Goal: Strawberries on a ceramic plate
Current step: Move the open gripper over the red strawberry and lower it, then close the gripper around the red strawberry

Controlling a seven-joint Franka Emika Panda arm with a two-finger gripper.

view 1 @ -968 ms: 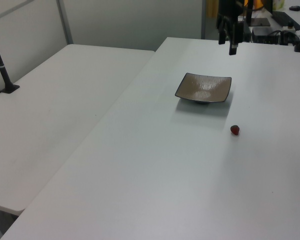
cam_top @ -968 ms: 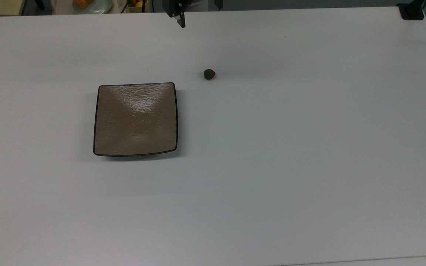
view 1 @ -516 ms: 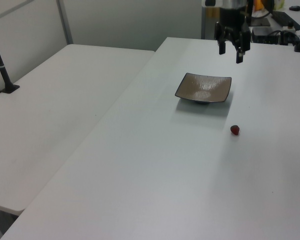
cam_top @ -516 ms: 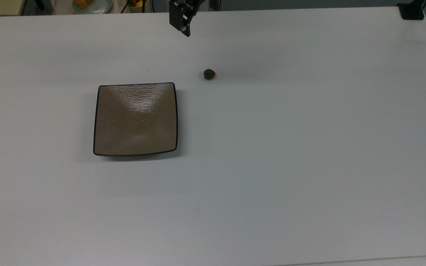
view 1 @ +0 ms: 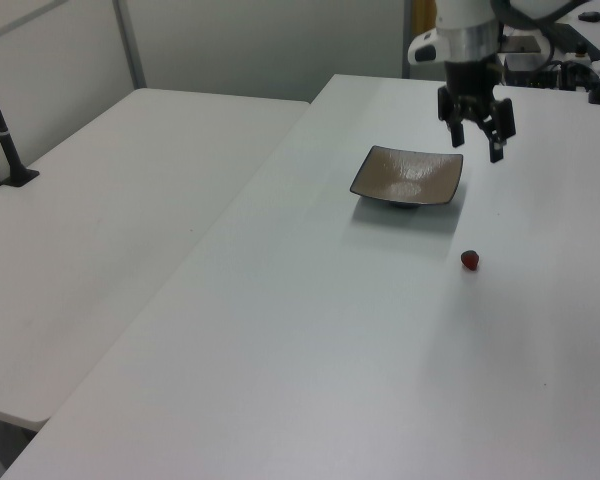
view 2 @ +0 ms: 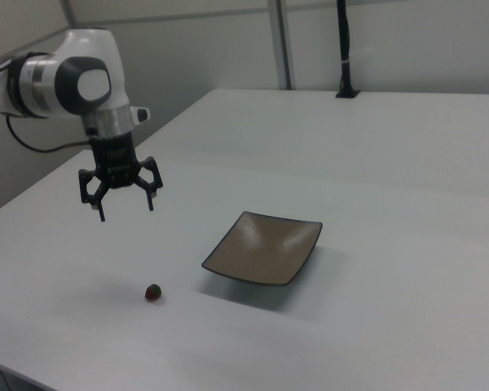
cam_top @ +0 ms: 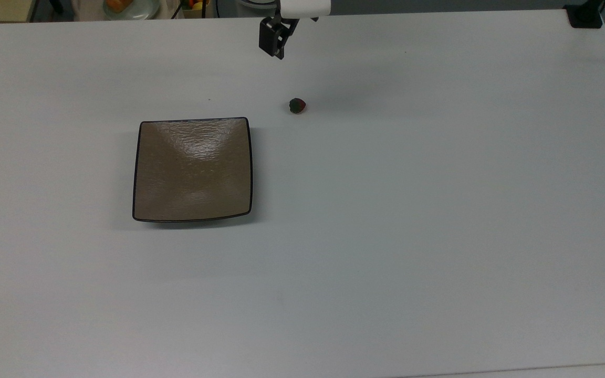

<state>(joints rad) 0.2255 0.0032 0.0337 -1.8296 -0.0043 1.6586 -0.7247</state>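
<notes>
My gripper takes hold of the tiny strawberry by its red body (view 1: 471,263) next. Then it sets the strawberry on the ceramic plate (view 1: 408,175).
One small red strawberry (cam_top: 297,105) with a dark green cap lies on the white table, just past the upper right corner of the ceramic plate (cam_top: 193,169) in the top view. The plate is square, glossy tan-brown with a thin black rim, and nothing lies on it. My gripper (cam_top: 276,47) hangs open in the air near the table's far edge, above and slightly left of the strawberry in the top view. In the left view the gripper (view 1: 478,145) hovers above the plate's (view 1: 408,175) right corner, well above the strawberry (view 1: 470,260). In the right view the gripper (view 2: 126,210) is spread wide over the strawberry (view 2: 153,292), left of the plate (view 2: 262,247).
A round pale dish (cam_top: 129,6) with orange food sits beyond the table's far edge. A black mount (cam_top: 586,16) stands at the top view's upper right corner. A second white table (view 1: 100,230) with a black post (view 1: 5,130) adjoins on the left view's left.
My gripper has moved rightward and toward the strawberry in the top view, and lower in the left view. Strawberry and plate have not moved.
</notes>
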